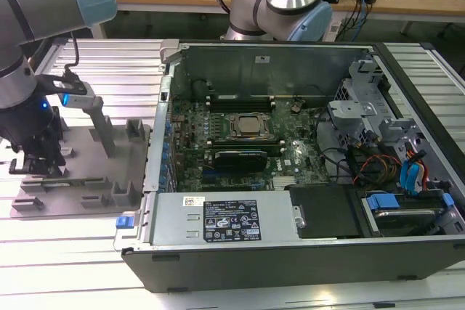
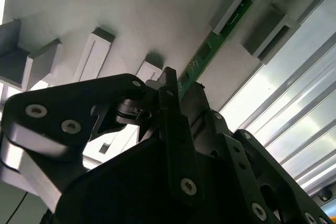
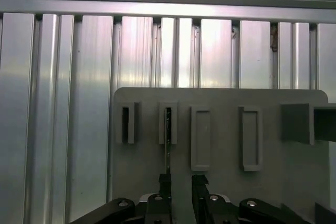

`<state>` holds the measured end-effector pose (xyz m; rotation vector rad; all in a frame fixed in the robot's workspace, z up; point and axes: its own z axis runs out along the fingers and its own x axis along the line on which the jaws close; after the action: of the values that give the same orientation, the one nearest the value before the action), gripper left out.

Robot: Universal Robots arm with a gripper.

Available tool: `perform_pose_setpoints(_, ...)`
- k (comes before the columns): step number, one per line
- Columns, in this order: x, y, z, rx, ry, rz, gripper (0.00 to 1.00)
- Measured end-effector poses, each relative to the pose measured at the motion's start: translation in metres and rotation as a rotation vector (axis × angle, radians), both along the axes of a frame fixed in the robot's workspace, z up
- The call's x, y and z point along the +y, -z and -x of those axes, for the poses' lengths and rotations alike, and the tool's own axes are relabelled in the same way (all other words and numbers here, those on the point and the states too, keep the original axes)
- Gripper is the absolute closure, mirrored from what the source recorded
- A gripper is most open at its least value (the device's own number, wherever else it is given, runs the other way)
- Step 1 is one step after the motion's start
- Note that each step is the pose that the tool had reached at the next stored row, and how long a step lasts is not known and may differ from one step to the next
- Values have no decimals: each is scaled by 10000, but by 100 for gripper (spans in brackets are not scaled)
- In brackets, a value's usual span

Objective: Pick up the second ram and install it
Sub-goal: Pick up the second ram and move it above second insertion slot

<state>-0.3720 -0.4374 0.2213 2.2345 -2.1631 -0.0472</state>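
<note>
My gripper is next to pinch the second ram by the middle of its sides, since the slot block wraps the ram's end. Then it can install the second ram.
The second ram is a thin green board standing on edge in a slot of the grey holder plate, left of the computer case in the exterior view. In the first wrist view the second ram shows edge-on, running from its slot block down to my fingers. My gripper hangs above the plate over this stick. In both wrist views the gripper is open, its black fingers standing either side of the stick's near end with bare plate showing in the gap.
The open computer case lies at the exterior view's right, with the motherboard, the CPU socket and long memory slots inside. Raised blocks and empty slot holders stand on the plate. Ribbed aluminium table surrounds it.
</note>
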Motion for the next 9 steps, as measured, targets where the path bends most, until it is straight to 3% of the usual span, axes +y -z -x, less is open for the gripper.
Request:
perform_pose_setpoints(6,-51,115,2,20,0,16,72)
perform_pose_setpoints(7,-49,154,-1,-25,2,-24,72)
perform_pose_setpoints(9,-53,151,-2,-3,-11,-14,72)
